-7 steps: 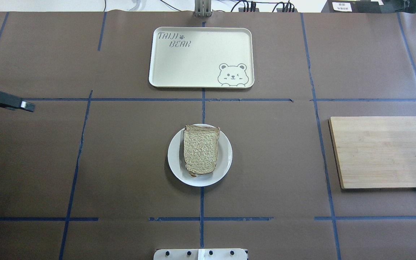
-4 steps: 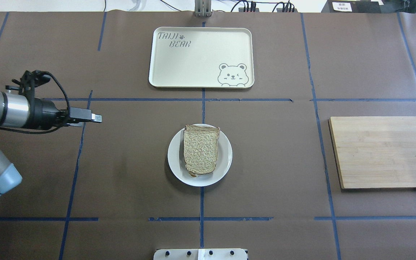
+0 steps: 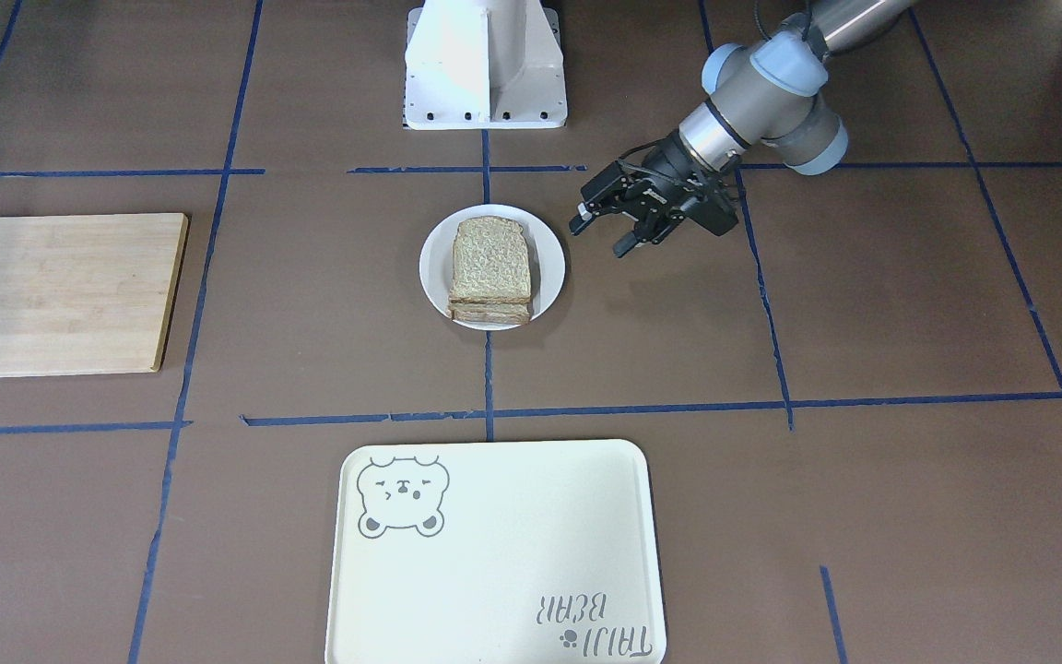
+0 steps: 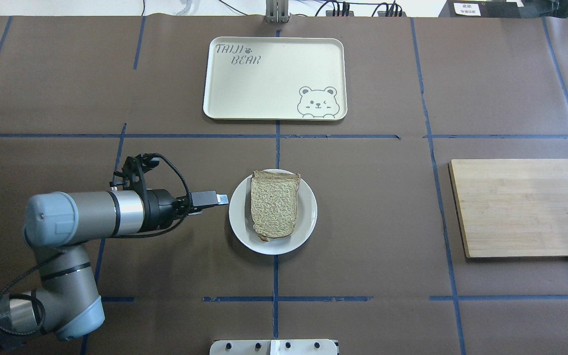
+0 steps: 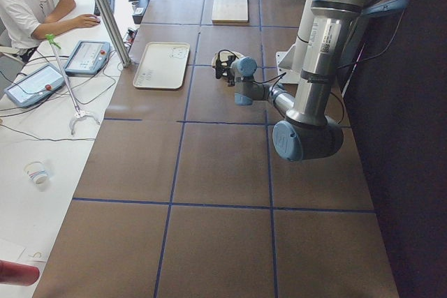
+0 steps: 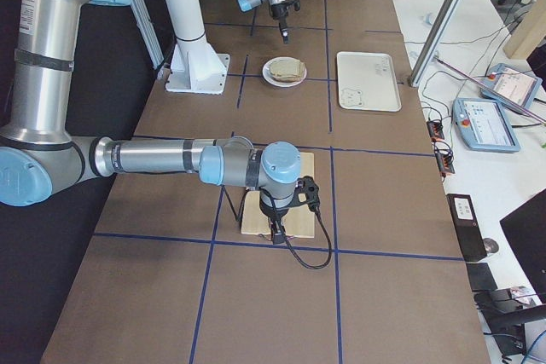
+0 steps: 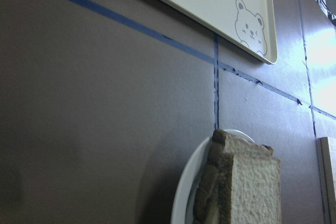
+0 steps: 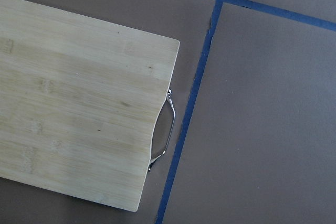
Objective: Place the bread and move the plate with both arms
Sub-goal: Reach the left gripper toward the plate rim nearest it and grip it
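Note:
The plate needs to be held by its rim (image 3: 557, 266) next with my left gripper, to carry the bread over to the cream bear tray (image 3: 494, 559).
The brown grainy bread (image 4: 274, 204) lies on top of a stack of slices on the small white plate (image 4: 237, 217) at the table's middle. It shows the same way in the front view, bread (image 3: 490, 258) on plate (image 3: 551, 267). My left gripper (image 3: 601, 236) is open and empty, hovering just beside the plate's rim on my left side; from overhead the left gripper (image 4: 219, 199) is seen edge-on. The left wrist view shows the plate's rim (image 7: 184, 187) and the bread stack (image 7: 252, 187) close ahead. My right gripper (image 6: 275, 232) hangs over the cutting board; I cannot tell its state.
A cream bear tray (image 4: 274, 79) lies beyond the plate. A wooden cutting board (image 4: 523, 207) with a metal handle (image 8: 163, 135) lies at my right. The robot base (image 3: 485, 65) stands behind the plate. An operator (image 5: 28, 5) sits at a side desk.
My left arm has swung in from the table's left edge toward the centre, and its gripper now sits beside the plate's left rim. Plate and bread have not moved.

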Action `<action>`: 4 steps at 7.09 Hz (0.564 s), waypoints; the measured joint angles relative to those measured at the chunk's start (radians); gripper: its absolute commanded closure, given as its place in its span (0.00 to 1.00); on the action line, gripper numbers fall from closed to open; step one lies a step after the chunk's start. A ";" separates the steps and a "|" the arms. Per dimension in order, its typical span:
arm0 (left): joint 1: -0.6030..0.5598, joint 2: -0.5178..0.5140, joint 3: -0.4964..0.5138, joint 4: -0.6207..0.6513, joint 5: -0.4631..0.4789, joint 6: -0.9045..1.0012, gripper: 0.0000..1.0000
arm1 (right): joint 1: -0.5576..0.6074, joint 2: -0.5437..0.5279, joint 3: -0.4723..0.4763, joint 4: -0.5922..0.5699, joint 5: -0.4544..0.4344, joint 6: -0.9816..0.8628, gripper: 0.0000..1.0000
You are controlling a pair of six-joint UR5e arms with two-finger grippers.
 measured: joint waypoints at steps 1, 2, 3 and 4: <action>0.033 -0.017 0.015 -0.002 0.037 -0.029 0.24 | 0.000 0.000 0.000 0.000 0.000 0.000 0.00; 0.045 -0.025 0.030 -0.003 0.049 -0.049 0.25 | 0.000 0.000 0.000 0.000 0.000 0.001 0.00; 0.049 -0.038 0.052 -0.011 0.054 -0.064 0.32 | 0.000 0.000 0.001 0.000 0.000 0.002 0.00; 0.051 -0.057 0.082 -0.030 0.055 -0.097 0.41 | 0.000 0.000 0.001 0.000 0.000 0.003 0.00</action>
